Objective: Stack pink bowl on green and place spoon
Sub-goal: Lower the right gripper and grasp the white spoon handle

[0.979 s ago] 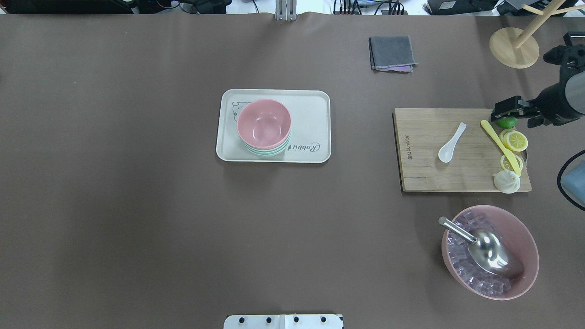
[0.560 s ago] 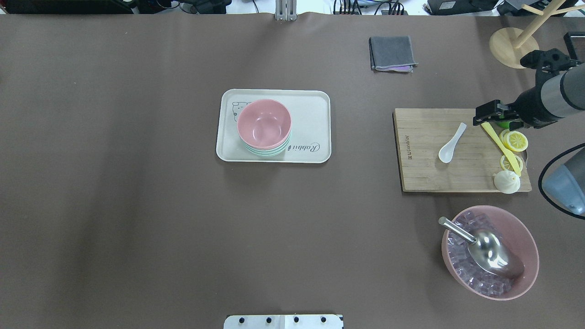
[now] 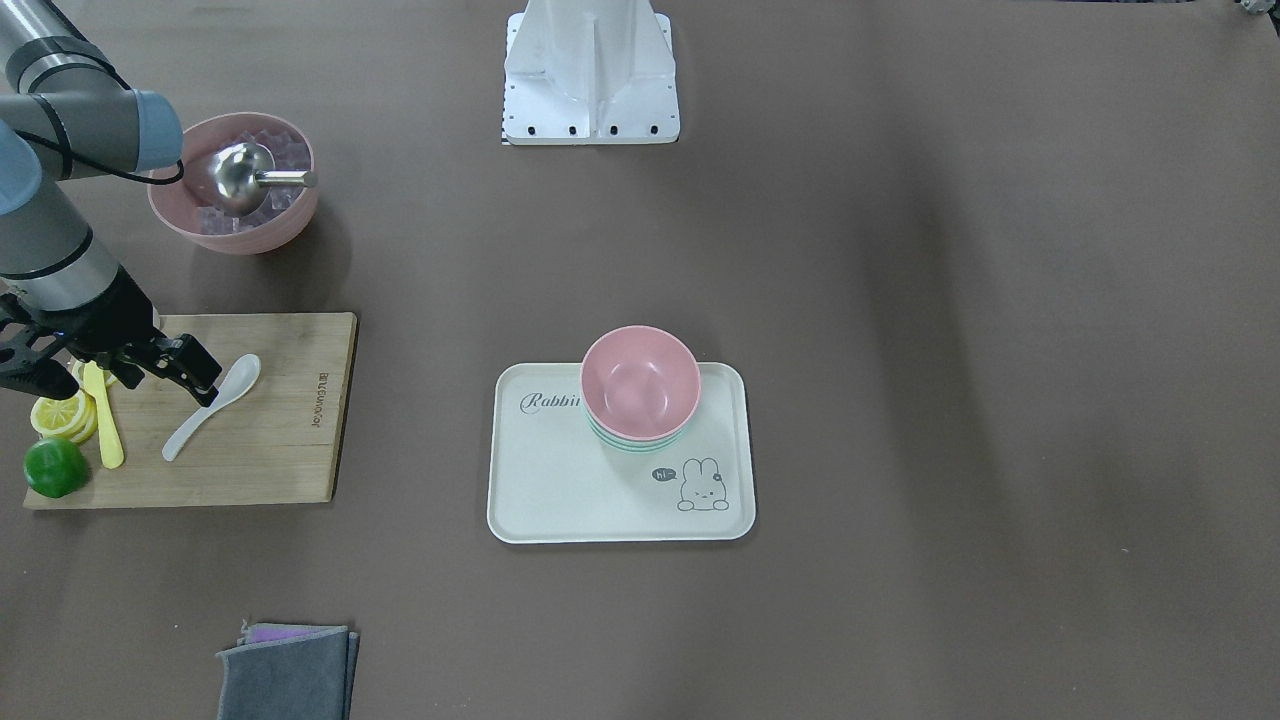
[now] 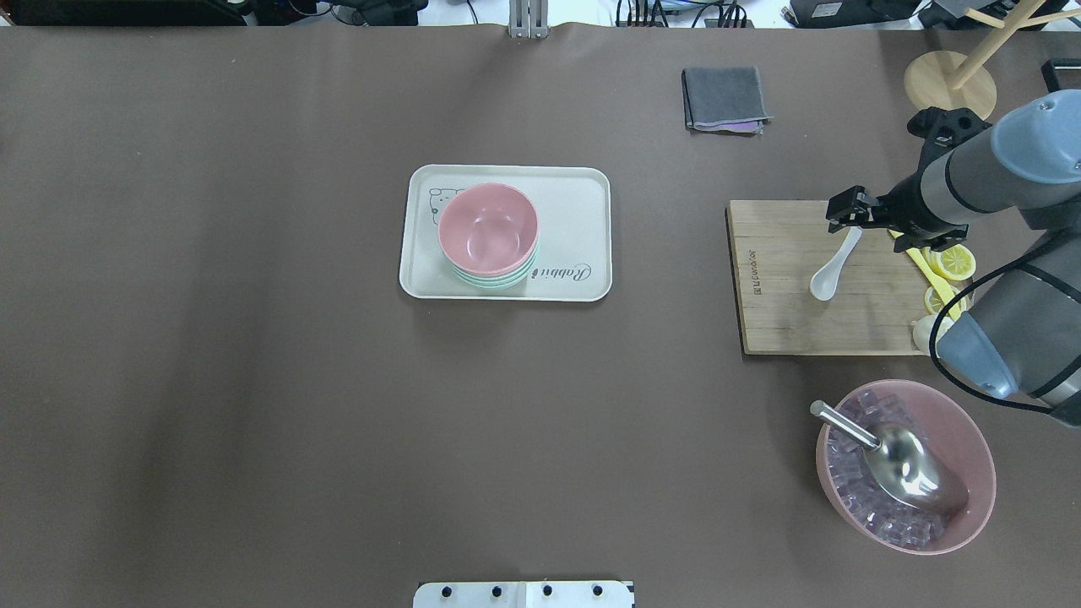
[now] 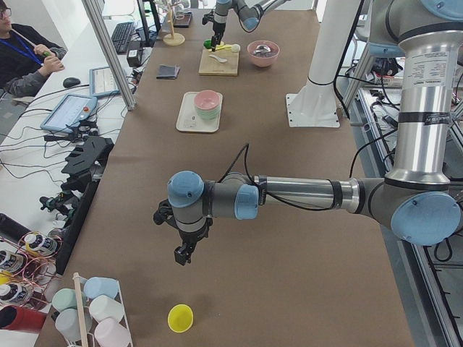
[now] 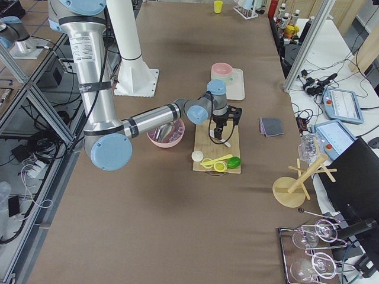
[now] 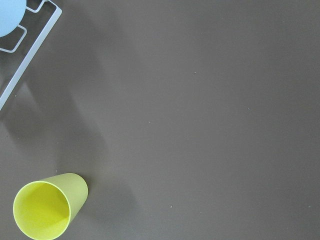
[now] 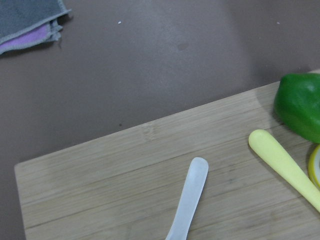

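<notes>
The white spoon needs to go in the stacked pink bowl [image 3: 641, 380], so my right gripper should next grab the spoon by its handle near the neck [image 3: 214, 407].
A pink bowl [image 4: 488, 226] sits nested on top of green bowls [image 4: 494, 281] on a white tray [image 4: 574, 194] at mid table; it also shows in the front-facing view [image 3: 640, 380]. A white spoon [image 4: 832, 268] lies on the wooden cutting board [image 4: 777, 312]. My right gripper [image 4: 844, 215] is open and empty, just above the far end of the spoon's handle. The right wrist view shows that handle end [image 8: 187, 200]. My left gripper [image 5: 181, 253] shows only in the exterior left view, far from the bowls; I cannot tell whether it is open or shut.
A yellow knife [image 3: 103, 425], lemon slices [image 3: 60, 415] and a lime [image 3: 55, 467] lie on the board beside the spoon. A big pink bowl [image 4: 971, 447] of ice holds a metal scoop. A grey cloth [image 4: 725, 97] and a wooden stand [image 4: 950, 89] are at the far side. A yellow cup [image 7: 45, 210] lies under the left wrist.
My right arm has moved left from the board's right edge to over the spoon's handle end. The bowls and spoon have not moved.
</notes>
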### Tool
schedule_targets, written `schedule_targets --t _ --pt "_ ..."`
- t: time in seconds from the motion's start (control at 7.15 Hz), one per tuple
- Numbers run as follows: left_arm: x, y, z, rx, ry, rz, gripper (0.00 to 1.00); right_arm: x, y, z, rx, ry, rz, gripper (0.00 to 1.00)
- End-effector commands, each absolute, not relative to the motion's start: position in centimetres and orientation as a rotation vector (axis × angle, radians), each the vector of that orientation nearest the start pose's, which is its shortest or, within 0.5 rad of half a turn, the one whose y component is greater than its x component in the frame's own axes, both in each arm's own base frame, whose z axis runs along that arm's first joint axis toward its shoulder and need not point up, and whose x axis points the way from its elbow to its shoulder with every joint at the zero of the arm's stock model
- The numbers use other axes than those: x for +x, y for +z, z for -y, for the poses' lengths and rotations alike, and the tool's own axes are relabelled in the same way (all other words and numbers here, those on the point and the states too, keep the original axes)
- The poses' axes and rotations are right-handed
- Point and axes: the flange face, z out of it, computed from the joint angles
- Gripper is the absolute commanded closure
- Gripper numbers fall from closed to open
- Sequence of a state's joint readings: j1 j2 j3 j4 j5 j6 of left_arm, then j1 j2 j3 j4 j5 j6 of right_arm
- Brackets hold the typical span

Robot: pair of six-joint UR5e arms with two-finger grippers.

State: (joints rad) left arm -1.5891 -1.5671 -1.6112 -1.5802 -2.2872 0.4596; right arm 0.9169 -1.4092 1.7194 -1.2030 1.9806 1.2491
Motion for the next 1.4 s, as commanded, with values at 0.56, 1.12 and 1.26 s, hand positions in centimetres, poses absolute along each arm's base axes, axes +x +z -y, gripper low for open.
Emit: schedule_targets --t 0.56,1.12,1.26 --pt "-7.7 63.6 49.3 0.230 0.445 -0.687 0.02 -32.0 50.1 49.9 0.056 0.586 0.684 0.37" --pt "-7.7 63.6 49.4 0.242 0.448 -0.683 0.02 -32.2 50.1 50.2 0.069 0.590 0.677 0.55" --pt "-7.7 63.6 49.4 0.241 0.448 -0.683 0.02 -32.3 49.9 50.3 0.070 0.589 0.679 0.55"
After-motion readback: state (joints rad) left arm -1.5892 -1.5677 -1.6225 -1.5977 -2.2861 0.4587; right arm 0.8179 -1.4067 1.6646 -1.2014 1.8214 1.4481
